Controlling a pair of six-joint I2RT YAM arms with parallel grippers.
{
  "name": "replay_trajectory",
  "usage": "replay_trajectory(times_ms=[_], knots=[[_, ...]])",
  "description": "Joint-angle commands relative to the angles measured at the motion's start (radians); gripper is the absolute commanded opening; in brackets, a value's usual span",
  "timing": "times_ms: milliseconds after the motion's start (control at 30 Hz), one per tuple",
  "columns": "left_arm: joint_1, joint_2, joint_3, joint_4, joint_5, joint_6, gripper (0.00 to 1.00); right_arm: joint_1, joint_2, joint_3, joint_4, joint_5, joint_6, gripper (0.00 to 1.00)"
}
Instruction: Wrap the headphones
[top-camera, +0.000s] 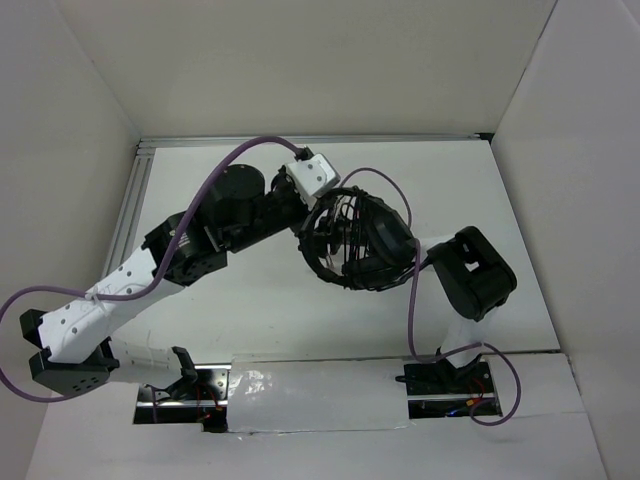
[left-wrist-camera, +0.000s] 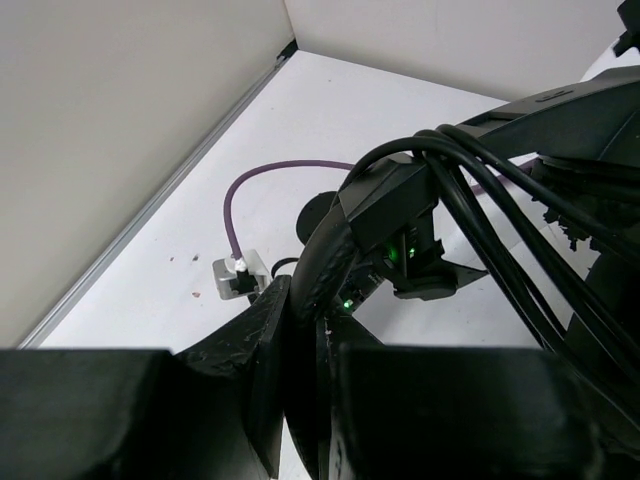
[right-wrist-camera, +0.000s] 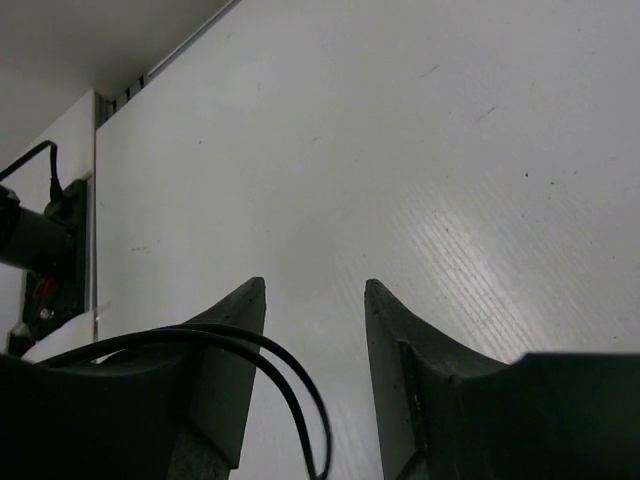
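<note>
The cord's loose end lies over one finger and hangs between the open fingers of my right gripper. It is ready to close on the cord.
The black headphones (top-camera: 352, 242) hang in the middle of the table between both arms, their thin cord looped over them. My left gripper (top-camera: 308, 238) is shut on the curved headband (left-wrist-camera: 325, 255); in the left wrist view (left-wrist-camera: 305, 300) the band runs up from between its fingers, with several strands of cord (left-wrist-camera: 500, 235) lying over the top. My right gripper (top-camera: 388, 245) reaches into the headphones from the right. In the right wrist view (right-wrist-camera: 315, 290) its jaws stand open, and a loop of the cord (right-wrist-camera: 295, 395) drapes across the left finger into the gap, not pinched.
White walls close in the table at the back and both sides. An aluminium rail (top-camera: 140, 190) runs along the back-left edge. Purple robot cables (top-camera: 235, 160) (top-camera: 415, 300) arc over the left arm and beside the right arm. A silver connector (left-wrist-camera: 236, 275) ends one cable.
</note>
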Motion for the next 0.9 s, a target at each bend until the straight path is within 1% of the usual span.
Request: replay_trajectory(times_ms=[0,67,100,133,167,200,233,267,333,433,467,533,567,600,633,700,733,767,833,867], knots=[[-0.001,-0.049,0.064,0.114,0.001,-0.054,0.00,0.022,0.035,0.040,0.115,0.062,0.051,0.51],[-0.001,-0.047,0.068,0.122,-0.016,-0.046,0.00,0.022,0.043,0.040,0.116,0.051,0.051,0.39],[-0.001,-0.046,0.072,0.128,-0.034,-0.048,0.00,0.022,0.047,0.031,0.121,0.050,0.054,0.28],[-0.001,-0.041,0.075,0.137,-0.069,-0.046,0.00,0.021,0.047,0.023,0.131,0.042,0.060,0.25],[0.000,-0.038,0.075,0.147,-0.082,-0.043,0.00,0.022,0.047,0.015,0.133,0.036,0.059,0.25],[0.000,-0.037,0.075,0.153,-0.099,-0.043,0.00,0.022,0.038,0.003,0.131,0.045,0.059,0.16],[0.003,-0.031,0.075,0.166,-0.118,-0.037,0.00,0.022,0.021,-0.049,0.139,0.046,0.054,0.05],[0.009,-0.031,0.074,0.174,-0.135,-0.037,0.00,0.021,0.010,-0.049,0.147,0.056,0.059,0.00],[0.028,-0.014,0.075,0.188,-0.160,-0.037,0.00,0.022,-0.011,-0.113,0.188,0.059,0.076,0.00],[0.100,0.003,0.089,0.177,-0.137,-0.095,0.00,0.022,-0.063,-0.202,0.236,0.079,0.105,0.00],[0.147,0.006,0.087,0.174,-0.113,-0.167,0.00,0.021,-0.088,-0.244,0.251,0.095,0.117,0.00],[0.201,0.008,0.086,0.173,-0.083,-0.216,0.00,0.022,-0.106,-0.276,0.263,0.097,0.137,0.00],[0.257,0.011,0.087,0.168,-0.094,-0.273,0.00,0.024,-0.123,-0.290,0.265,0.097,0.145,0.00],[0.285,0.027,0.106,0.158,-0.100,-0.296,0.00,0.025,-0.132,-0.320,0.266,0.105,0.161,0.00],[0.339,0.041,0.121,0.142,-0.103,-0.322,0.00,0.028,-0.143,-0.337,0.268,0.118,0.168,0.00],[0.387,0.078,0.153,0.102,-0.090,-0.367,0.00,0.031,-0.187,-0.408,0.275,0.141,0.172,0.00],[0.425,0.093,0.161,0.093,-0.103,-0.393,0.00,0.040,-0.230,-0.432,0.283,0.158,0.172,0.00],[0.440,0.126,0.179,0.081,-0.125,-0.395,0.00,0.047,-0.255,-0.481,0.280,0.213,0.169,0.00],[0.497,0.166,0.215,0.030,-0.136,-0.443,0.00,0.060,-0.302,-0.512,0.245,0.256,0.158,0.00],[0.514,0.199,0.245,0.010,-0.131,-0.465,0.00,0.068,-0.356,-0.534,0.222,0.308,0.152,0.00]])
